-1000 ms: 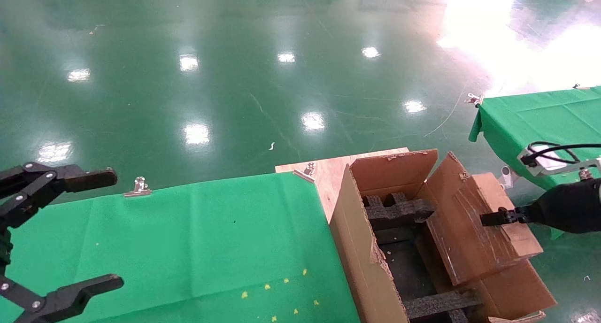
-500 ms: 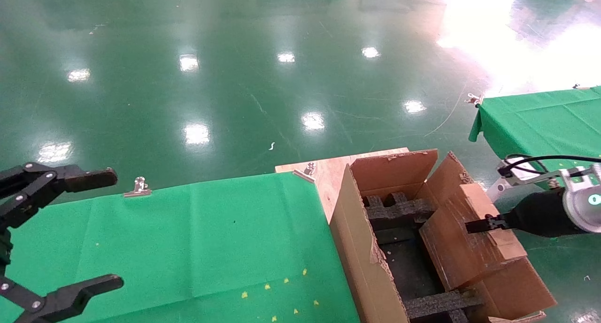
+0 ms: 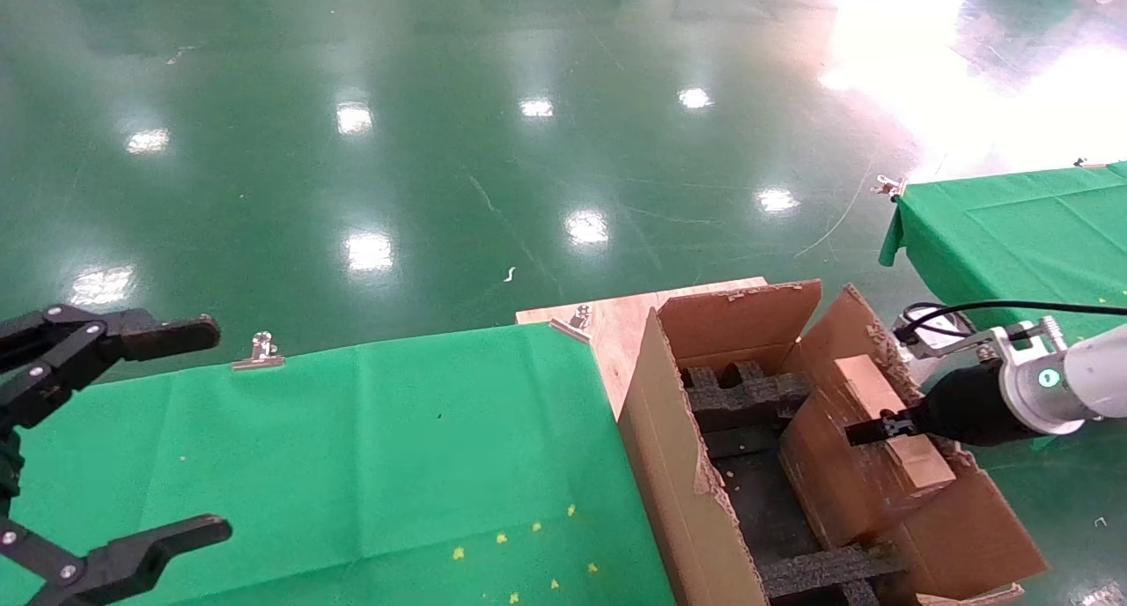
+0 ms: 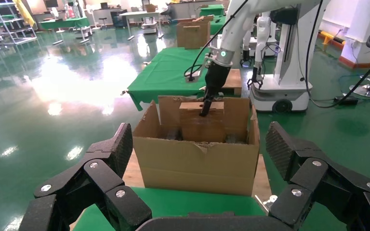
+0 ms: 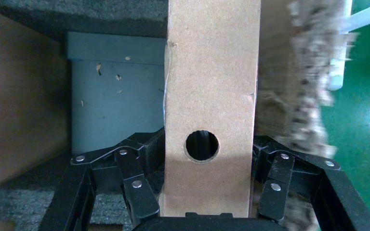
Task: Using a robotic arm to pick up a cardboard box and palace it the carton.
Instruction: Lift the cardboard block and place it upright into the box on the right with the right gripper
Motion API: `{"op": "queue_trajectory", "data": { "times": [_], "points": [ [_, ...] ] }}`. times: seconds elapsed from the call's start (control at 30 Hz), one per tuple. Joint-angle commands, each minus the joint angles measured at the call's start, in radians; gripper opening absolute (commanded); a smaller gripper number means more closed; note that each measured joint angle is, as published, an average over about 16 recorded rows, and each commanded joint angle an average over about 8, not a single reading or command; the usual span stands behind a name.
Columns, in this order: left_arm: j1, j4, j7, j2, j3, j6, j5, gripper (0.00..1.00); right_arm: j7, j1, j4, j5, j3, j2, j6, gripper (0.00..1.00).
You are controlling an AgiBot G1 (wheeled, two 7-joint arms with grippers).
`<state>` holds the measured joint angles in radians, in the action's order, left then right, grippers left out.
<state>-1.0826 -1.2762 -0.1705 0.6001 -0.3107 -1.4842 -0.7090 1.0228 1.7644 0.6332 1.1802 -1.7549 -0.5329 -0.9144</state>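
My right gripper lowers the box farther before releasing it: the cardboard box hangs tilted near the carton's rim height, high above the carton's bottom.
My right gripper [image 3: 872,430], on the white arm with a black wrist, is shut on the small brown cardboard box [image 3: 845,456]. It holds the box tilted and partly inside the large carton [image 3: 678,465], above the black foam inserts [image 3: 744,395]. In the right wrist view the fingers [image 5: 142,149] clamp both broad faces of the box [image 5: 212,86], whose narrow side with the round hole faces the camera. The left wrist view shows the carton [image 4: 197,161], the box [image 4: 207,122] and the right arm [image 4: 217,77] from across the table. My left gripper [image 3: 216,428] is open and empty over the table's left end.
A table with a green cloth [image 3: 352,430] lies left of the carton. Metal clips [image 3: 260,351] sit on its far edge. The carton stands on a wooden board [image 3: 616,315]. A second green-clothed table [image 3: 1012,227] stands at the right, with shiny green floor beyond.
My right gripper has moved left and down with the cardboard box, which now sits lower in the carton. The left gripper has not moved.
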Motion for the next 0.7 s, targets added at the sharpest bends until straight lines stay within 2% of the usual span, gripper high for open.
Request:
{"op": "queue_trajectory", "data": {
  "times": [0.03,0.7],
  "points": [
    [0.000,0.000,0.000,0.000,0.000,0.000,0.000,1.00,-0.020,-0.018,-0.032,-0.014,0.003,-0.020,0.002,0.00],
    [0.000,0.000,0.000,0.000,-0.001,0.000,0.001,1.00,-0.205,-0.165,-0.318,-0.090,0.034,-0.206,0.007,0.00]
  ]
}}
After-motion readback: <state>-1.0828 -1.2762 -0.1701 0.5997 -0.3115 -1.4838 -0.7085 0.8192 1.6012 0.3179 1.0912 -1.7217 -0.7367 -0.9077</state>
